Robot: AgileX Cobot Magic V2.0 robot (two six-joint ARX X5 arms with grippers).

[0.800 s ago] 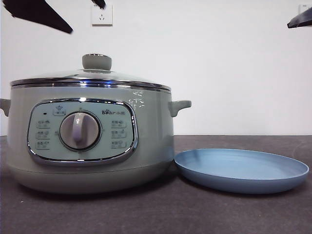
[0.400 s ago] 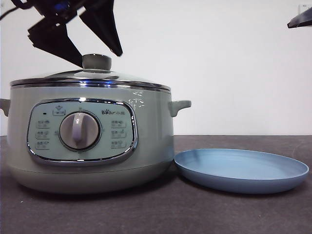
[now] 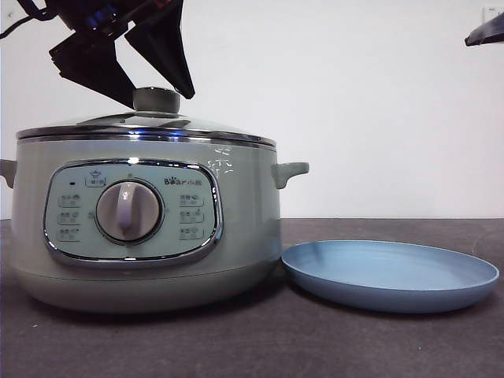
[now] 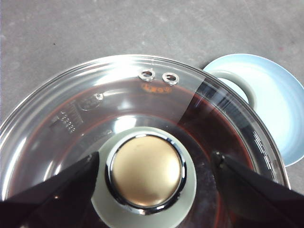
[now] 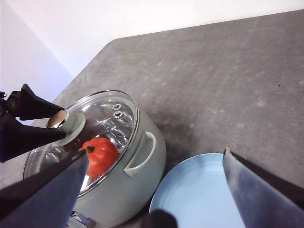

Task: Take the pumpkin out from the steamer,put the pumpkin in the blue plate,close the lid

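The left gripper grabs the lid by its pale green knob [image 3: 156,100] next, to open the steamer [image 3: 142,228].
The steamer [image 3: 142,228] stands at the left of the table with its glass lid [image 3: 118,122] on. My left gripper [image 3: 161,99] is open, its jaws on either side of the lid's pale green knob [image 4: 145,171] without touching it. The pumpkin [image 5: 99,154] shows through the glass inside the steamer [image 5: 142,175] in the right wrist view. The blue plate [image 3: 390,272] lies empty right of the steamer, close to it. My right gripper [image 5: 156,152] is open and empty, high above the plate [image 5: 194,194]; it shows as a black tip [image 3: 484,31] in the front view.
The dark grey table [image 3: 315,346] runs back to a white wall [image 3: 354,110]. The steamer's side handle [image 3: 290,172] juts toward the plate [image 4: 275,95]. Bare table lies in front of and behind both things.
My left gripper has come down from the top left and now straddles the lid's knob. Over the last half second it barely moved. The right arm has not moved.
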